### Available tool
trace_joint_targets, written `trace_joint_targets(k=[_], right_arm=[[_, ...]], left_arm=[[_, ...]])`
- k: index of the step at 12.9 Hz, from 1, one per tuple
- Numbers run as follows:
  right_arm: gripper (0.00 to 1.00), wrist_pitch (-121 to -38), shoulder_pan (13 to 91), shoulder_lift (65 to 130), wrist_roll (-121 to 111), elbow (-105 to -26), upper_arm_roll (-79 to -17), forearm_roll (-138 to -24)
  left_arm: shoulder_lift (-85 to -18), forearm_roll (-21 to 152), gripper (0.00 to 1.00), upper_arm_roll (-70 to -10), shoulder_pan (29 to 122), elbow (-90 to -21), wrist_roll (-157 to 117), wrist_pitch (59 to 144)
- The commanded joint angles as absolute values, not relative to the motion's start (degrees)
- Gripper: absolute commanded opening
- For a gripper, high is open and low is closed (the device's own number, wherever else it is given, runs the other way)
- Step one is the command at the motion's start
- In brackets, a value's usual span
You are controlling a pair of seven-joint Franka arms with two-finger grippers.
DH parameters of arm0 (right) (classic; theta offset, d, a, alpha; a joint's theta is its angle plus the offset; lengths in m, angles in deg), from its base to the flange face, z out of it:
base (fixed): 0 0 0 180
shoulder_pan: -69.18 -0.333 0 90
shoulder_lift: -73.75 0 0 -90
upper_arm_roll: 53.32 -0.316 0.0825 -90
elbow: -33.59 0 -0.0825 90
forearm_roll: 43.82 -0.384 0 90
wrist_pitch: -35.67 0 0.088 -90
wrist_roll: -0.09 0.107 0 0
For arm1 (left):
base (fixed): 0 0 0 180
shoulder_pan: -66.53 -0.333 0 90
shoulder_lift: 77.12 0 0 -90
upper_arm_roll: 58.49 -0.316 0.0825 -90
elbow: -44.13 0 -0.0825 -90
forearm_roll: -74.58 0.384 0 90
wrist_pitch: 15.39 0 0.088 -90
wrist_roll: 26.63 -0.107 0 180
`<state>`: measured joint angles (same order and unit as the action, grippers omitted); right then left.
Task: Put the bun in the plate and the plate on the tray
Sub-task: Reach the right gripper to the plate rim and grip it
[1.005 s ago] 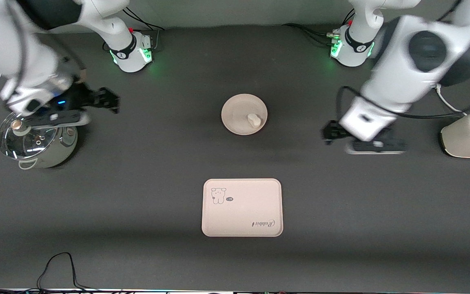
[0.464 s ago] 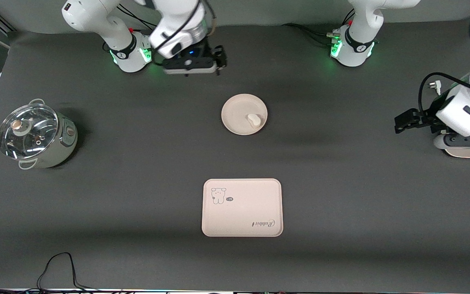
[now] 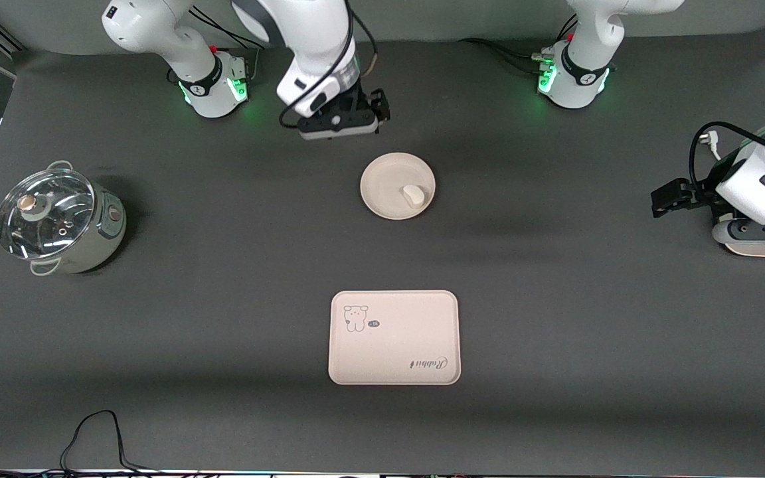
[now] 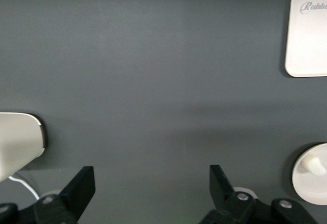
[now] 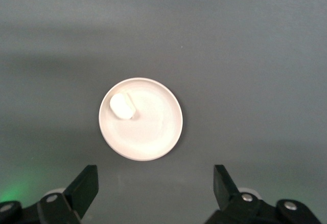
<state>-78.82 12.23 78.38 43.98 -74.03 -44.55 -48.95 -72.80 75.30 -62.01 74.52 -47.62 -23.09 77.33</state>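
Note:
My right gripper grabs the plate's empty rim opposite the bun [image 3: 414, 194] [image 5: 122, 106] next, since the bun crowds one edge of the plate and the fingertips have room there.
The bun [image 3: 414, 194] lies in the round cream plate [image 3: 389, 179] at mid-table. Both also show in the right wrist view, the bun [image 5: 122, 106] near the rim of the plate [image 5: 148, 127]. The rectangular tray [image 3: 394, 337] with the "Rabbit" script lies nearer the front camera than the plate and has nothing on it. My right gripper [image 3: 370, 109] is open and empty, over the table between its arm's base and the plate [image 5: 153, 193]. My left gripper [image 3: 667, 197] is open and empty [image 4: 152, 188], over the table beside the toaster.
A pot with a glass lid [image 3: 57, 219] stands at the right arm's end of the table. A cream toaster [image 3: 764, 249] stands at the left arm's end, mostly hidden under the left hand. A cable [image 3: 97, 431] lies near the front edge.
My right gripper swung from over the pot to over the table near the plate. My left gripper withdrew from midway between the plate and the toaster to beside the toaster. Plate, bun and tray have not moved.

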Motion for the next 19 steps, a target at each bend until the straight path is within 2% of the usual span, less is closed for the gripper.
trace_joint_targets(k=[1,3,6,8,10,14,17,19], right_arm=[[1.0,-94.52,12.32,74.9,41.4,-88.62,-44.7,-50.06],[1.0,-106.4,12.41,75.5,41.05,-95.93,-44.7,-50.32],[1.0,-118.36,12.41,77.96,41.13,-102.44,-44.7,-50.41],[1.0,-127.68,12.41,82.34,41.39,-105.71,-44.79,-50.5],[1.0,-135.42,11.62,88.49,41.66,-106.07,-45.32,-55.21],[1.0,-138.0,10.82,93.17,41.4,-105.9,-48.21,-58.23],[1.0,-138.45,10.82,94.4,41.92,-105.9,-49.45,-58.32],[1.0,-138.53,10.82,94.49,41.66,-105.72,-51.81,-62.6]], left_arm=[[-73.43,76.6,1.0,-62.27,75.06,-48.25,-23.9,77.33],[-72.9,76.69,1.0,-61.83,75.06,-46.94,-23.47,76.37],[-71.93,76.61,1.0,-62.27,74.53,-46.05,-24.87,76.45],[-71.84,76.61,1.0,-62.27,74.53,-46.13,-24.61,76.63],[-71.84,76.61,1.0,-62.27,74.44,-46.22,-24.52,77.07],[-71.93,76.52,1.0,-62.27,74.36,-46.57,-24.69,76.98],[-71.93,76.08,1.0,-62.27,73.05,-46.57,-24.87,76.89],[-71.93,75.81,1.0,-62.27,72.95,-46.57,-24.87,76.81]])
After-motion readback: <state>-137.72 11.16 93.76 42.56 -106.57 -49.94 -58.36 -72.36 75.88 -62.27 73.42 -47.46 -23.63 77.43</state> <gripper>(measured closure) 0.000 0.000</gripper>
